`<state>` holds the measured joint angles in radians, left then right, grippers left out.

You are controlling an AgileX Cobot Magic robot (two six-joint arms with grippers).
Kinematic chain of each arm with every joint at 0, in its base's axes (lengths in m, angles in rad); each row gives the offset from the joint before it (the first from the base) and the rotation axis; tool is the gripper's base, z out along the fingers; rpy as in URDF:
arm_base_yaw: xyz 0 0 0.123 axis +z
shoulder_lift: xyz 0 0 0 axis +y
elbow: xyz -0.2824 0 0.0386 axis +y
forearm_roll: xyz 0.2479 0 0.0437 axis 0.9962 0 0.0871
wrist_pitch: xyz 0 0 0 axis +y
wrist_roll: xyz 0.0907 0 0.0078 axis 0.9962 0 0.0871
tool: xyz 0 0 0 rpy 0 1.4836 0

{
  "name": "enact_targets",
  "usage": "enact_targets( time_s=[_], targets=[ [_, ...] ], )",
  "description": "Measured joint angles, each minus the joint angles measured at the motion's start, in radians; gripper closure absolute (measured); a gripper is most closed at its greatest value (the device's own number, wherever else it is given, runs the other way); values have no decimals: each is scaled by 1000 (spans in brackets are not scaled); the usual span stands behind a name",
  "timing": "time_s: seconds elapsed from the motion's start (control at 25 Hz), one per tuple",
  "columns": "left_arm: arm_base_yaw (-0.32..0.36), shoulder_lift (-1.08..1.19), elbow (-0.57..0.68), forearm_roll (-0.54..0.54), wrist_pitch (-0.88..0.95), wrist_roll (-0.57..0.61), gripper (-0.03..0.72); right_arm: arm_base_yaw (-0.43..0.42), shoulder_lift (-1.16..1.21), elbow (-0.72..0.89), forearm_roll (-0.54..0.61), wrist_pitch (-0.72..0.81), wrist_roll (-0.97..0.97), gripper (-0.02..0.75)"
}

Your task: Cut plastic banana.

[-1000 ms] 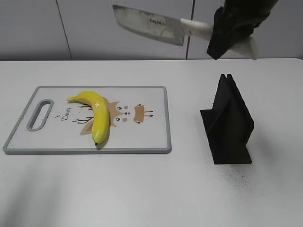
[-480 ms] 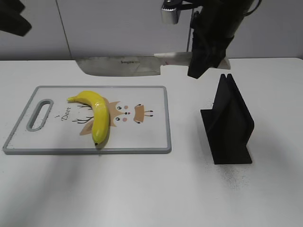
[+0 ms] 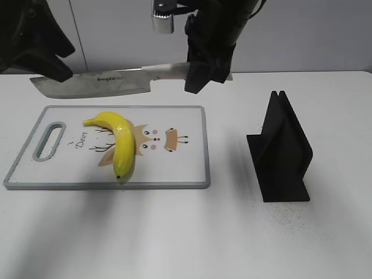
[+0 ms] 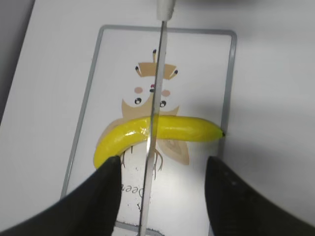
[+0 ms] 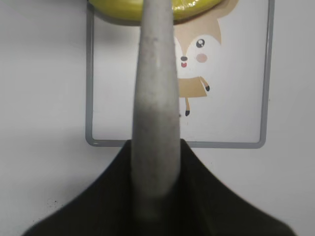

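My left gripper grabs the cleaver by its tip end (image 3: 52, 87) next, since my right gripper fills the handle (image 3: 195, 71) and the banana lies under the blade.
The plastic banana (image 3: 118, 143) lies on the white cutting board (image 3: 183, 168), curved, dark tip toward the front. My right gripper (image 3: 203, 68) is shut on the white handle of a cleaver (image 3: 96, 85), holding the blade level above the board's far edge and over the banana. In the right wrist view the handle (image 5: 153, 98) runs up from the gripper (image 5: 155, 196) to the banana (image 5: 118, 11). My left gripper (image 3: 49, 58) hangs above the board's left end, open and empty. In the left wrist view its fingers (image 4: 165, 194) flank the blade edge (image 4: 157, 88), which crosses the banana (image 4: 184, 129).
A black knife stand (image 3: 283, 152) stands on the white table to the right of the board. The board (image 4: 98, 88) has a grey rim and a handle slot (image 3: 49, 139) at its left end. A grey wall runs behind the table.
My right gripper has carried the cleaver left and down, from high at the back to over the banana. My left gripper has come into view at the upper left.
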<state>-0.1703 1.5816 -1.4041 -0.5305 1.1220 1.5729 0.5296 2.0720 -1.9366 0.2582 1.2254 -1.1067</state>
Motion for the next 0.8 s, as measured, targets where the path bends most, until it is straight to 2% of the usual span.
enact_targets(
  time_s=[0.32, 0.48, 0.6, 0.68, 0.72, 0.8],
  targets=[
    [0, 95, 0, 50, -37, 2, 169, 1, 9, -8, 12, -1, -6, 575],
    [0, 128, 0, 53, -93, 2, 242, 1, 9, -8, 10, -1, -6, 575],
    [0, 143, 0, 53, -107, 2, 394, 1, 9, -8, 2, -1, -6, 575],
    [0, 152, 0, 52, -101, 2, 556, 1, 9, -8, -16, -5, -6, 575],
    [0, 155, 0, 52, -99, 2, 612, 1, 9, -8, -22, -6, -5, 575],
    [0, 160, 0, 50, -100, 2, 662, 1, 9, -8, -29, -9, -4, 575]
  ],
)
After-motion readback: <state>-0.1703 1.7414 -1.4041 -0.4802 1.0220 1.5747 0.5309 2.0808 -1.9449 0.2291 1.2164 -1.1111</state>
